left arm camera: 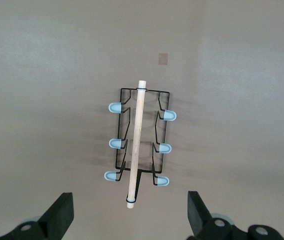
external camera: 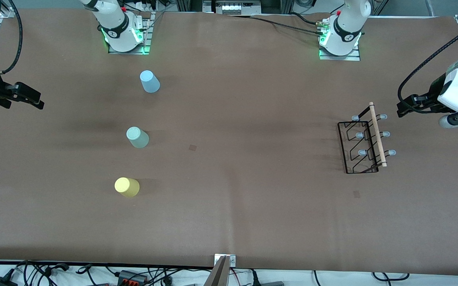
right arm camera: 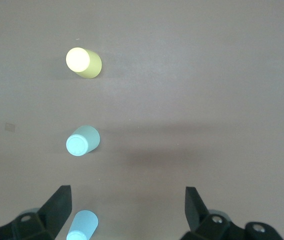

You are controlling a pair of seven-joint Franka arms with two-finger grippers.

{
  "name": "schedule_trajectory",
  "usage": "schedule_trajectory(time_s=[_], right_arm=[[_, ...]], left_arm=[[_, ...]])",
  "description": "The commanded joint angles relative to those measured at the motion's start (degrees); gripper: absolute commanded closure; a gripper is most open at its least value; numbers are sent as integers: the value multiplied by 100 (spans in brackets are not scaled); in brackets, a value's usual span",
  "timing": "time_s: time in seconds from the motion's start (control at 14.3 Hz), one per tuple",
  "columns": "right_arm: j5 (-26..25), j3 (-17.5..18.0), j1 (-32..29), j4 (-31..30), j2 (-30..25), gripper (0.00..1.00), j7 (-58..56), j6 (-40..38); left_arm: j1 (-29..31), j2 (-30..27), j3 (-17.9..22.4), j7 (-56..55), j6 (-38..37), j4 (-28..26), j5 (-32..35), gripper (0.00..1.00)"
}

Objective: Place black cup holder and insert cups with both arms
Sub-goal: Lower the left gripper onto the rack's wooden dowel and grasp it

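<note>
I should next grab the black cup holder with my left gripper by its wooden rod, so its pegs stay free to take the cups.
The black cup holder stands on the brown table toward the left arm's end, its wooden rod on top and its blue-tipped prongs pointing out to both sides. It also shows in the left wrist view. My left gripper is open and empty in the air beside the holder; in its wrist view the rod's end lies between the fingers, lower down. Three cups stand mouth down toward the right arm's end: light blue, mint green, yellow. My right gripper is open and empty over the table's edge there.
Two small brown tape marks lie on the table, one near the middle and one nearer the front camera than the holder. The arm bases stand along the table's edge farthest from the front camera. Cables run below the table's near edge.
</note>
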Motion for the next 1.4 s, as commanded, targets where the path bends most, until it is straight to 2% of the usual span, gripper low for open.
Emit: schedule_trajectory(time_s=[0.0, 0.28, 0.42, 0.49, 0.7, 0.84, 1.12, 1.33], right_arm=[[-62, 63, -55, -129, -171, 0, -72, -40], [-62, 63, -46, -120, -162, 0, -72, -31], [-53, 63, -46, -129, -162, 0, -72, -31], [-62, 63, -46, -120, -153, 0, -72, -22], [-53, 63, -55, -120, -153, 0, -72, -22], [-53, 63, -55, -120, -153, 0, -72, -14], [-53, 63, -55, -120, -153, 0, -72, -22], [-62, 63, -55, -120, -144, 0, -72, -22]], left_arm=[[52, 72, -30, 86, -44, 136, -110, 0], [17, 212, -57, 200, -44, 136, -111, 0], [34, 379, -57, 837, 26, 119, -111, 0], [43, 389, -48, 998, 261, -55, -111, 0], [131, 380, -48, 1114, 1736, -1310, -84, 0], [236, 380, -48, 1131, 2178, -1786, -67, 0], [351, 336, -57, 1158, 3108, -2533, -67, 6], [351, 336, -66, 1149, 3243, -2729, -67, 15]])
